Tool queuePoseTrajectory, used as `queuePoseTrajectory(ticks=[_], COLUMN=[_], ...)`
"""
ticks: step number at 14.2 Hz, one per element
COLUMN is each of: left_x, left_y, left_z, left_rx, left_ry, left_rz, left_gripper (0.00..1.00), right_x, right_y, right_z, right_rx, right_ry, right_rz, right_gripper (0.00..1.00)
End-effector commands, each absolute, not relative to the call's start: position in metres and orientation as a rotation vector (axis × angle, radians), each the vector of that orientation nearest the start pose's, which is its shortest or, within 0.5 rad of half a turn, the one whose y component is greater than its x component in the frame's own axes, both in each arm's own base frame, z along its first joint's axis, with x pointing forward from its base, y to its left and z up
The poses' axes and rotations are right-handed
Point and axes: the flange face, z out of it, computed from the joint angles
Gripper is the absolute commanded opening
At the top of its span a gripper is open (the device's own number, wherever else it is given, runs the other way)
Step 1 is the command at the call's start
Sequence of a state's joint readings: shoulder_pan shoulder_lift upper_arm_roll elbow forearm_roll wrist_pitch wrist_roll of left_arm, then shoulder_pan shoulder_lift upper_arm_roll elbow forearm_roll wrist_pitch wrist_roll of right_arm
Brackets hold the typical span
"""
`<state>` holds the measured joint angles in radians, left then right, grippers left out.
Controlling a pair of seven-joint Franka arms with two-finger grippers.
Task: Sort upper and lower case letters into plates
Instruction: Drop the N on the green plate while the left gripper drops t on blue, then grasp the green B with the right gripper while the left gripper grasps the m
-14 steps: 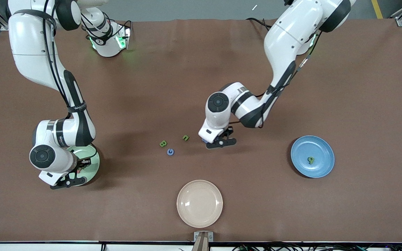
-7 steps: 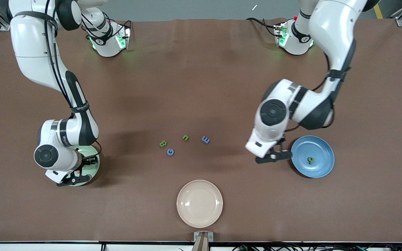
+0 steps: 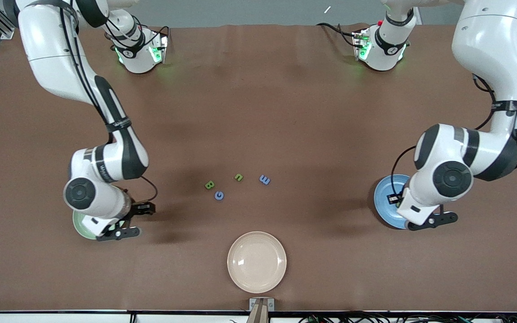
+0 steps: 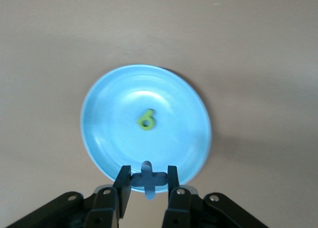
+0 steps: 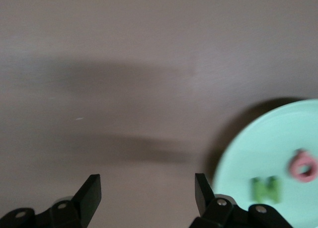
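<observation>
The blue G should be sorted by case onto a plate, so my right gripper should grab it by its curved sides next.
My left gripper (image 4: 148,176) is shut on a small blue cross-shaped letter (image 4: 148,182) and hangs over the rim of the blue plate (image 4: 114,138), where one green letter (image 4: 146,119) lies. From the front, that gripper (image 3: 433,220) covers much of the blue plate (image 3: 382,202). My right gripper (image 5: 146,188) is open and empty over bare table beside the pale green plate (image 5: 258,153), which holds a green letter (image 5: 266,188) and a pink letter (image 5: 304,166). Mid-table lie a green B (image 3: 209,184), a blue G (image 3: 219,195), a green u (image 3: 238,177) and a blue E (image 3: 265,180).
A cream plate (image 3: 256,262) sits empty near the front edge, nearer the camera than the loose letters. The right arm's wrist hides most of the green plate (image 3: 79,222). Brown cloth covers the whole table.
The left arm swung from the loose letters to over the blue plate, carrying a blue letter. The right gripper opened over the green plate and slid off it toward the table's middle.
</observation>
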<state>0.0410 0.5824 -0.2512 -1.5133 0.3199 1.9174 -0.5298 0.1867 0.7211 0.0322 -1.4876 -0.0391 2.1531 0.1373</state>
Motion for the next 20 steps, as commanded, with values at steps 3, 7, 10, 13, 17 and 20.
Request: queuePoseTrajectory(ticks=[3,7,10,13,17,20], left_x=[0.677,0.68,0.685,0.683,0.663,0.621], left_y=[-0.043,-0.02,-0.032,-0.052,-0.182,-0.303], left_z=[0.283,0.251,0.239,0.249,0.273,0.261], left_rx=[-2.92,-2.966,-2.991,-3.007,-3.115,-3.114], left_ry=[-0.331,-0.26,-0.24,-0.232,-0.199,-0.182], left_rz=[0.198,0.185,0.147,0.137,0.12,0.121], left_gripper=[0.01,0.14,0.79,1.0,1.0,0.97], right_x=[0.645,0.614,0.585,0.577,0.577,0.582], right_y=[0.254,0.306,0.329,0.333,0.332,0.326], right_z=[0.224,0.207,0.181,0.174,0.175,0.175], right_rx=[-3.155,-3.139,-3.112,-3.104,-3.109,-3.114], right_ry=[0.226,0.512,0.582,0.617,0.616,0.619], right_rz=[0.166,0.156,0.113,0.107,0.11,0.096], right_gripper=[0.84,0.84,0.84,0.83,0.53,0.33])
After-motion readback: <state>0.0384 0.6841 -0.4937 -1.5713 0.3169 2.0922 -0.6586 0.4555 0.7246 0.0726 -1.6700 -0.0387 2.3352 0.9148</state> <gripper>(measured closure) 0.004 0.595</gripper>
